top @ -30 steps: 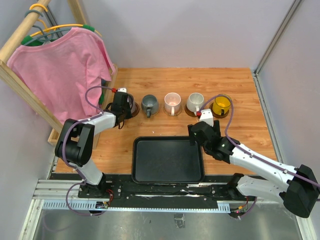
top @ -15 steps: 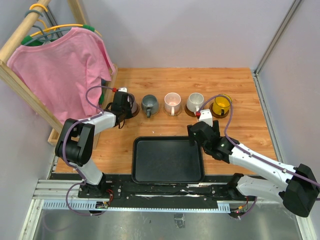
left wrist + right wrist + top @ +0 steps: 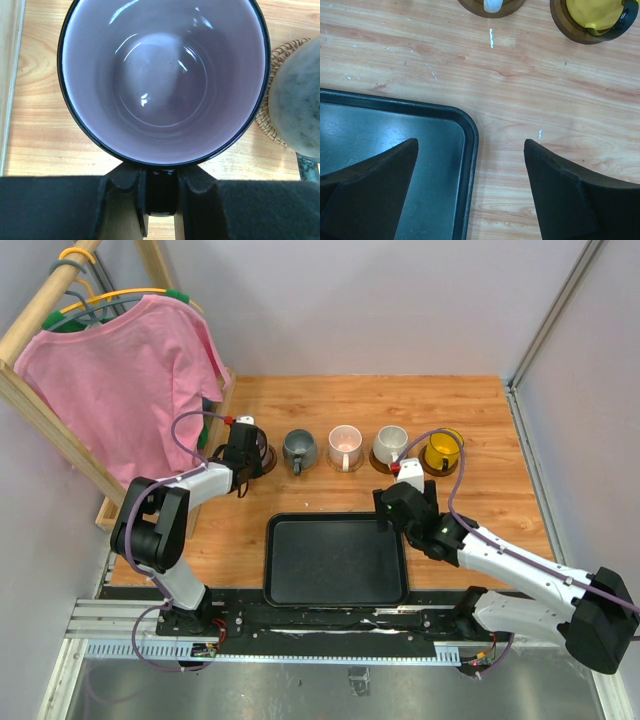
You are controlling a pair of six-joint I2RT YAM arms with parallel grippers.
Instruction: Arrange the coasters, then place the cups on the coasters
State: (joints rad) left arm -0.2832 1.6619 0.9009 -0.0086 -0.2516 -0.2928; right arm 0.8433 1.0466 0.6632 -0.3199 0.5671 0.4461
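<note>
The dark brown coaster shows from under the upright mauve cup, so I will open my left gripper now. The cup would rest on the coaster.
Five cups stand in a row at the back: mauve [image 3: 260, 451], grey-blue [image 3: 299, 449], pale pink [image 3: 345, 445], off-white [image 3: 390, 443] and yellow [image 3: 443, 449]. My left gripper [image 3: 248, 452] is shut on the mauve cup's handle [image 3: 161, 192], and the cup's bowl [image 3: 165, 75] fills the left wrist view. A dark brown coaster [image 3: 270, 465] peeks out under it. The grey-blue cup [image 3: 300, 100] sits on a tan woven coaster [image 3: 270, 122]. The yellow cup [image 3: 595, 12] and the off-white cup's handle [image 3: 491, 5] rest on dark brown coasters [image 3: 562, 22]. My right gripper [image 3: 471, 145] is open over the tray's far right corner.
A black rectangular tray [image 3: 335, 558] lies at the near middle, its corner [image 3: 470, 132] under my right gripper. A pink shirt [image 3: 125, 380] hangs on a wooden rack [image 3: 110, 510] at the left, close beside my left arm. Walls close the table's back and right.
My right gripper has edged slightly to the left. The left gripper and the mauve cup have not moved.
</note>
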